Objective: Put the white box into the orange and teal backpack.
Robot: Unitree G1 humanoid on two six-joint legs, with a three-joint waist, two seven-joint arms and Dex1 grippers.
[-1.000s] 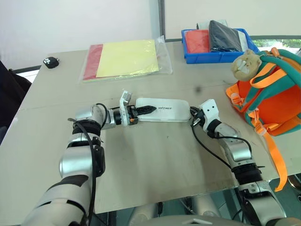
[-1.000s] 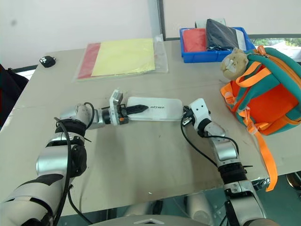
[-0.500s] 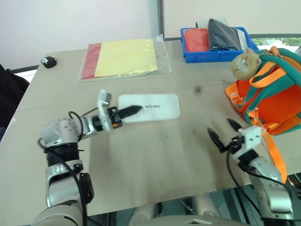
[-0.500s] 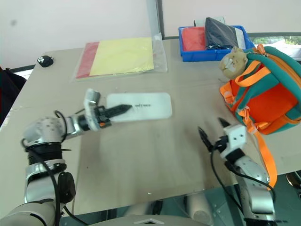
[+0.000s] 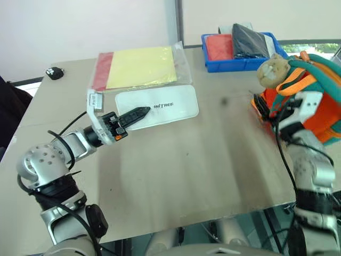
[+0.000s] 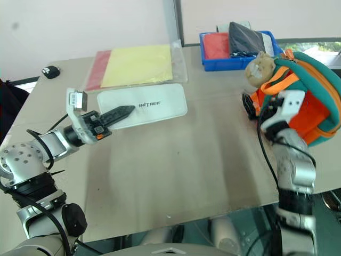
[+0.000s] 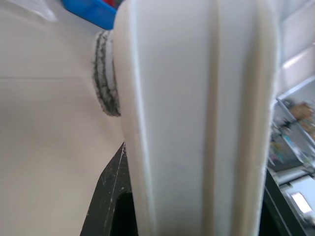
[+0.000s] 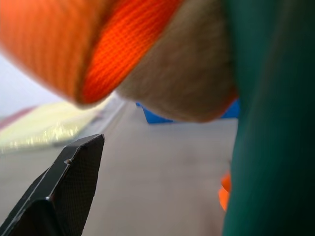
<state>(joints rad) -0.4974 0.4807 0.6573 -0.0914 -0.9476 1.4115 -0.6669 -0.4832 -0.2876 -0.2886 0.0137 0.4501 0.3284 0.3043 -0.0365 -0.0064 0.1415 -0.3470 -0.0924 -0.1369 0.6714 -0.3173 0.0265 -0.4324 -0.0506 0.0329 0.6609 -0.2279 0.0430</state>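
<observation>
Next, my right gripper will grab the backpack by its teal fabric [image 8: 268, 147] beside the orange strap to ready the backpack for the white box.
The white box [image 5: 160, 105], flat with dark lettering on top, hangs tilted a little above the table, its left end pinched by my left gripper [image 5: 133, 114], which is shut on it. In the left wrist view the white box [image 7: 197, 123] rises close up beside a black finger [image 7: 113, 201]. The orange and teal backpack [image 5: 322, 90] stands at the table's right edge with a beige plush charm [image 5: 273, 72] on its top. My right gripper [image 6: 257, 106] is open against the backpack's left side, just below the charm. One of its fingers [image 8: 64, 196] shows beside an orange strap and teal fabric.
A clear sleeve of yellow and red sheets [image 5: 141, 66] lies at the back of the table, just behind the box. A blue tray [image 5: 234, 65] with red and dark cloth sits at the back right. A small black object [image 5: 55, 72] rests at the far left edge.
My right gripper let go of the box's right end, opened and swung right and up to the backpack. My left gripper raised the box and drew it left and back.
</observation>
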